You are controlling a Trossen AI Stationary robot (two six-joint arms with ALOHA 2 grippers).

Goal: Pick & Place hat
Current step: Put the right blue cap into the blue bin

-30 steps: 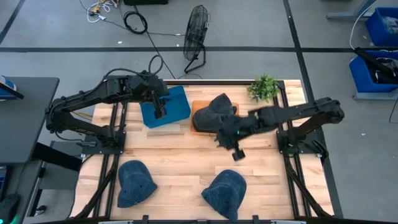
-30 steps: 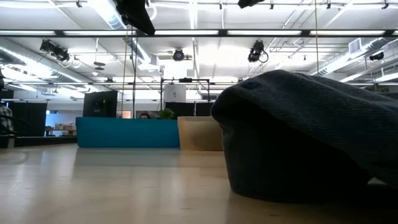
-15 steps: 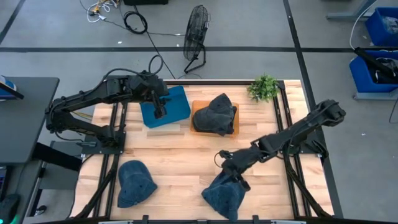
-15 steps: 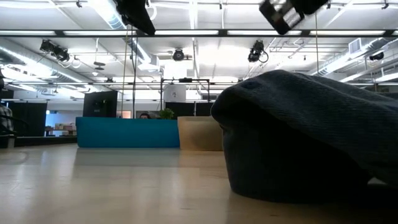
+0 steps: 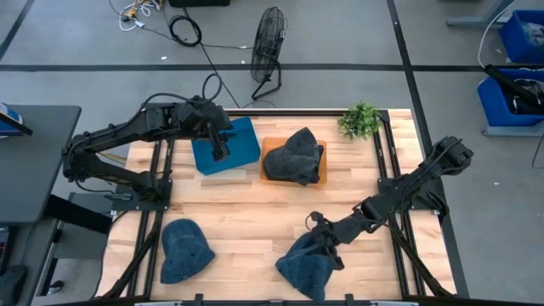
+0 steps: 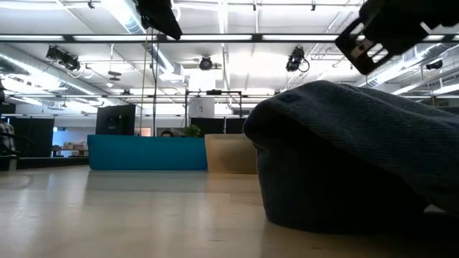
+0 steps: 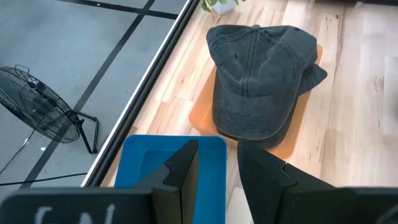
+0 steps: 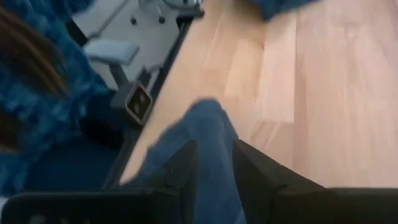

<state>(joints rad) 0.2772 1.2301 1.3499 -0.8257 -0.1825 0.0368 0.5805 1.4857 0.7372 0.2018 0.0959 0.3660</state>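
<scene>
I should grab the denim hat by its top (image 5: 306, 265) with my right gripper next, so it can go in the blue tray (image 5: 242, 140).
Three dark denim hats lie on the wooden table. One hat (image 5: 293, 155) (image 7: 258, 74) rests on the orange tray (image 5: 320, 177). A second hat (image 5: 185, 249) lies near the left near corner. The third hat (image 5: 303, 267) (image 6: 358, 158) (image 8: 205, 127) lies near the right of the near edge. My right gripper (image 5: 321, 245) (image 8: 214, 155) hovers just above this third hat's far side, fingers part open; the low view shows it clear of the crown. My left gripper (image 5: 218, 151) (image 7: 217, 155) waits part open above the blue tray (image 5: 242, 140).
A potted plant (image 5: 360, 119) stands at the far right corner. The blue tray (image 7: 149, 165) and the orange tray (image 7: 202, 112) sit side by side at the far edge. Bare wood lies between the trays and the two near hats. A fan stands on the floor beyond.
My right gripper has swung from beside the orange tray toward the table's near edge and come down over the near right hat. The hat on the orange tray has stayed where it was. The left arm has kept still.
</scene>
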